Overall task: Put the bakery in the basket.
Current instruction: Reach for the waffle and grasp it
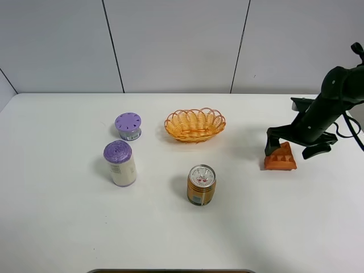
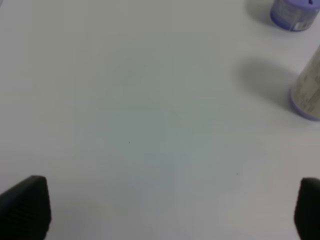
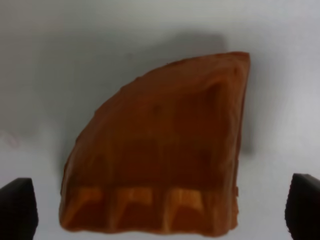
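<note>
My right gripper moves down, before it closes on the bakery, since in the right wrist view its fingers are still above the bakery's sides.
The bakery (image 1: 280,158), an orange-brown waffle wedge with square dimples, lies on the white table at the right. My right gripper (image 1: 294,145) is open, low over it, one finger on each side of the wedge. In the right wrist view the bakery (image 3: 162,150) fills the frame between the two fingertips (image 3: 18,206). The wicker basket (image 1: 195,124) sits at the table's middle back and holds nothing. My left gripper (image 2: 165,210) is open over bare table; only its fingertips (image 2: 27,205) show, and it is out of the exterior view.
An orange-labelled drink can (image 1: 201,184) stands in front of the basket. A white bottle with a purple cap (image 1: 120,163) and a short purple-lidded jar (image 1: 128,125) stand at the left; both show in the left wrist view (image 2: 307,90), (image 2: 294,14).
</note>
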`<state>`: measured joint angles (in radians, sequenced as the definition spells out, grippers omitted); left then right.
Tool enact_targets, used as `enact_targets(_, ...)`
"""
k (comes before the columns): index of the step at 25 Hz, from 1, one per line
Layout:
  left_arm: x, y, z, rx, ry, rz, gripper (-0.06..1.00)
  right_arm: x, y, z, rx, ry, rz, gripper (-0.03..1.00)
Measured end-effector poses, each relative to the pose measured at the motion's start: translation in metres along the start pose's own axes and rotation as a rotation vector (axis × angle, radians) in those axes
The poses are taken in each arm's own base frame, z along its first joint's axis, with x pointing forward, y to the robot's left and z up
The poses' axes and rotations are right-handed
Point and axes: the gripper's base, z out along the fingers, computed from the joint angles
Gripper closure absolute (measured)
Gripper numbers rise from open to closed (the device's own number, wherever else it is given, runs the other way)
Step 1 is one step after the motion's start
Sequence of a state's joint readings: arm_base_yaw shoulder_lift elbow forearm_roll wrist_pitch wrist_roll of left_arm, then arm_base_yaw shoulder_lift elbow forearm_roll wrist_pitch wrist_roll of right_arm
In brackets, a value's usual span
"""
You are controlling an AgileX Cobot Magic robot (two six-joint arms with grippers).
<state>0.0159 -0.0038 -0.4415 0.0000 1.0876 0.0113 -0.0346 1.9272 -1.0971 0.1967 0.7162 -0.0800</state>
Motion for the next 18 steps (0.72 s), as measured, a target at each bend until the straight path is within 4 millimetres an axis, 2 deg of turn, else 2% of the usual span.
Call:
enact_targets(10, 0.0, 0.0, 0.0, 0.0, 0.0, 0.0, -0.05, -0.001, -0.001, 0.03, -0.029, 0.029, 0.013, -0.02)
enact_targets(16, 0.0, 0.0, 0.0, 0.0, 0.0, 0.0, -0.05, -0.004, -0.001, 0.034, -0.03, 0.023, 0.017, -0.02)
enact_targets(18, 0.0, 0.0, 0.0, 0.0, 0.0, 0.0, -0.05, -0.005, -0.001, 0.035, -0.03, 0.024, 0.017, 0.02)
